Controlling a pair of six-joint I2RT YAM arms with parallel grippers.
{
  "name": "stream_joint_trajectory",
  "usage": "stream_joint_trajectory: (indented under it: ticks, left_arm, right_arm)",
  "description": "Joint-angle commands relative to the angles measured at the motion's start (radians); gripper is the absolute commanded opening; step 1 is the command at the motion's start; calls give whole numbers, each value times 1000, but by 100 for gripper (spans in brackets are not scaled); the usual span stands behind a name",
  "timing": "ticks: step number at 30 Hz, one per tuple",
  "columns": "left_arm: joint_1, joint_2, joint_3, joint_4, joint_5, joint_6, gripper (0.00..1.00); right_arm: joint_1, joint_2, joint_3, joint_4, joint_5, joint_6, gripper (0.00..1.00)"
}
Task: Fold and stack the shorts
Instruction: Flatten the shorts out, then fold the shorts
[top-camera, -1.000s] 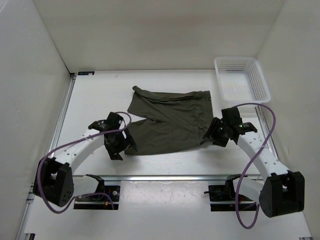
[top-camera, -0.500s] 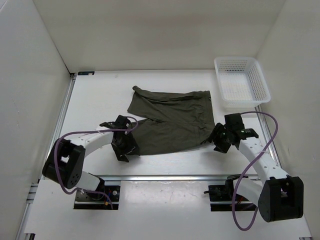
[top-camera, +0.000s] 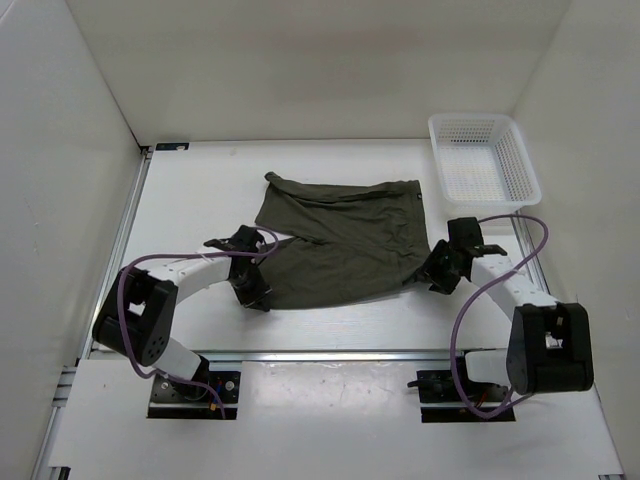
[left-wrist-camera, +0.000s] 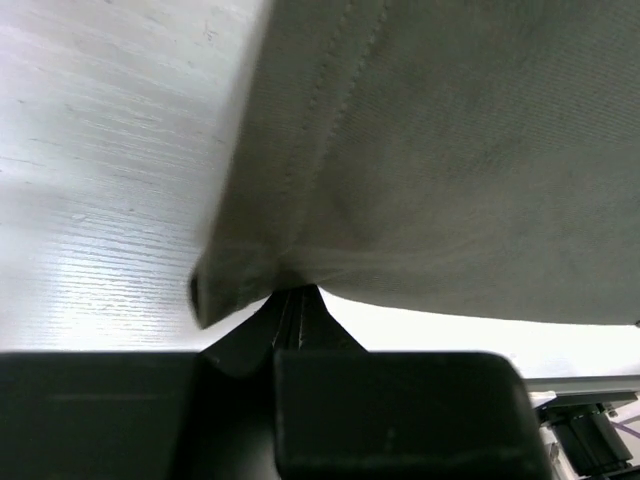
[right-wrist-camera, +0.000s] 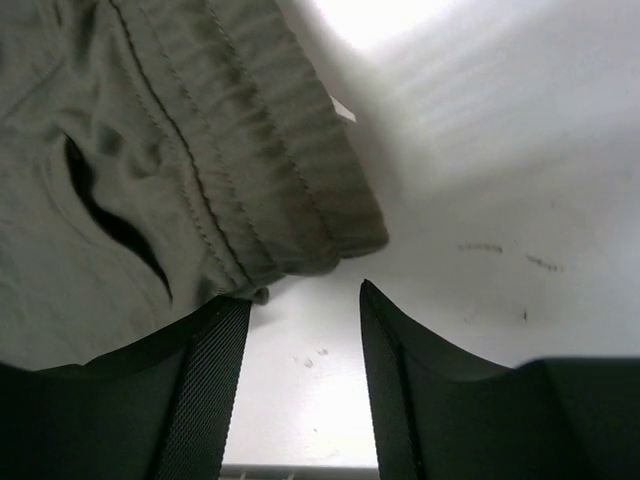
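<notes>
My right gripper next needs to grab the near waistband corner (top-camera: 414, 278), opposite the pinched hem corner, so that the near side of the shorts (top-camera: 340, 235) folds over evenly.
The dark olive-green shorts (top-camera: 340, 235) lie spread flat in the middle of the table, waistband to the right. My left gripper (top-camera: 255, 290) is at the near left corner of the shorts. In the left wrist view its fingers (left-wrist-camera: 297, 292) are pressed together, and the hem corner of the shorts (left-wrist-camera: 450, 150) is pinched at their tips. My right gripper (top-camera: 437, 277) sits at the near right waistband corner. In the right wrist view that gripper (right-wrist-camera: 305, 295) is open. Its left finger touches the edge of the shorts (right-wrist-camera: 150, 150), and bare table shows between the fingers.
A white mesh basket (top-camera: 483, 170) stands at the back right corner, beyond the right arm. White walls enclose the table on three sides. A metal rail (top-camera: 330, 353) runs along the near edge between the arm bases.
My left gripper slid in to the hem corner of the shorts and shut on it. The right gripper shifted slightly toward the waistband corner and its jaws narrowed a little.
</notes>
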Motion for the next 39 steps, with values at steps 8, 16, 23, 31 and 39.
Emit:
stream_joint_trajectory:
  ticks: [8, 16, 23, 31, 39]
  left_arm:
    - [43, -126, 41, -9, -34, 16, 10]
    - [43, -100, 52, -9, 11, 55, 29]
    - [-29, -28, 71, -9, 52, 64, 92]
    - [-29, 43, 64, -9, -26, 55, 32]
    - [-29, 72, 83, -9, -58, 46, 10]
  right_arm:
    - [-4, -30, 83, 42, -34, -18, 69]
    - [-13, -77, 16, 58, -23, 54, 69]
    - [-22, 28, 16, 137, 13, 54, 57]
    - [-22, 101, 25, 196, 41, 54, 24]
    - [-22, 99, 34, 168, 72, 33, 0]
